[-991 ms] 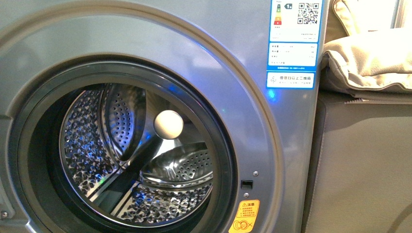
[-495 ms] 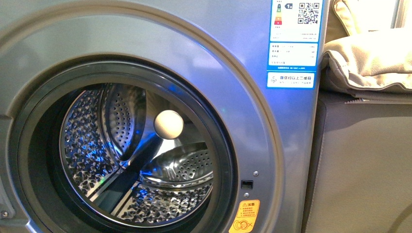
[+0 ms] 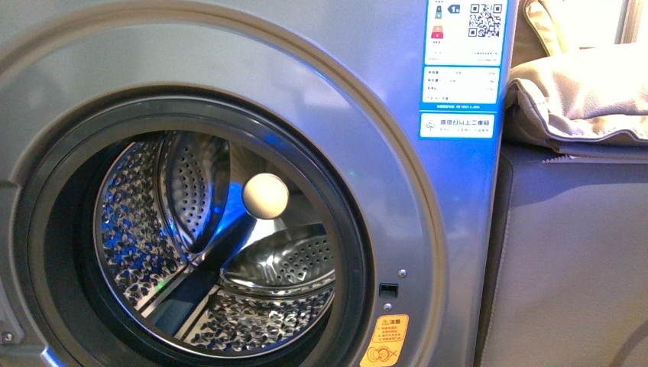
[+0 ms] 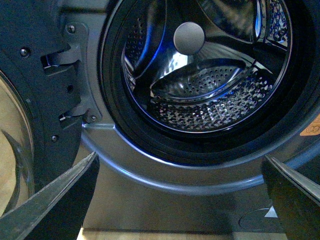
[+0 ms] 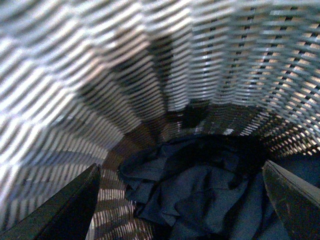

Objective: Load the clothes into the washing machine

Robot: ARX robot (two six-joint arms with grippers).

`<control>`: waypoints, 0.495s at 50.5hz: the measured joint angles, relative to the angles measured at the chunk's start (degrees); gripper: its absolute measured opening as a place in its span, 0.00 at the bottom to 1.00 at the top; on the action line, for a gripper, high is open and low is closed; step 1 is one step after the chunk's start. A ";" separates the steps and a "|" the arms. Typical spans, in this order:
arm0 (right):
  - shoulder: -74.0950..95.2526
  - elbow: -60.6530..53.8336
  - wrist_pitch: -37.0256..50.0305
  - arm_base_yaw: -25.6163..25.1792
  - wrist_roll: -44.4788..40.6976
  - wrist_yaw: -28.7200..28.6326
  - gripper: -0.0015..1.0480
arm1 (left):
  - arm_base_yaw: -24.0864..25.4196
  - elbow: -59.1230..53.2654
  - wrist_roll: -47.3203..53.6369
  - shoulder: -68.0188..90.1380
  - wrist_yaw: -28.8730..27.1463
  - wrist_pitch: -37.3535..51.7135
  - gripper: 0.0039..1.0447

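Observation:
My right gripper should next grab the dark navy clothes by their crumpled folds to load the washing machine (image 3: pixel 367 92).
The silver-grey washing machine (image 3: pixel 367 92) fills the front view, its porthole uncovered and the perforated steel drum (image 3: pixel 221 306) holding no laundry. In the left wrist view the drum (image 4: pixel 210 95) shows through the dark rim, and my left gripper (image 4: pixel 181 200) hangs open in front of the machine's lower front panel, nothing between its fingers. The clothes (image 5: pixel 200 195), dark navy fabric, lie crumpled at the bottom of a woven wicker basket (image 5: pixel 75 100). My right gripper (image 5: pixel 182 200) is open inside the basket just above the fabric.
The washer's door (image 4: pixel 30 110) stands swung open beside the porthole. A thick beige padded fabric (image 3: pixel 581 99) lies on a grey-beige sofa (image 3: pixel 573 267) to the right of the machine. A pale wooden floor strip (image 4: pixel 150 235) shows under the washer.
None of the things in the front view has moved; only the blue light reflections on the drum and front panel shift.

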 joint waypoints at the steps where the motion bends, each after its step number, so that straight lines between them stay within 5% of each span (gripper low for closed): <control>1: 1.92 0.52 0.61 -0.11 0.00 -0.02 0.93 | 0.00 0.00 0.00 0.00 0.00 0.00 0.94; 12: 21.16 8.87 3.06 -1.01 3.26 -4.81 0.93 | 0.00 0.00 0.00 0.00 0.00 0.00 0.94; 25: 36.96 17.44 3.13 -0.74 4.57 -2.49 0.93 | 0.00 0.00 0.00 0.00 0.00 0.00 0.94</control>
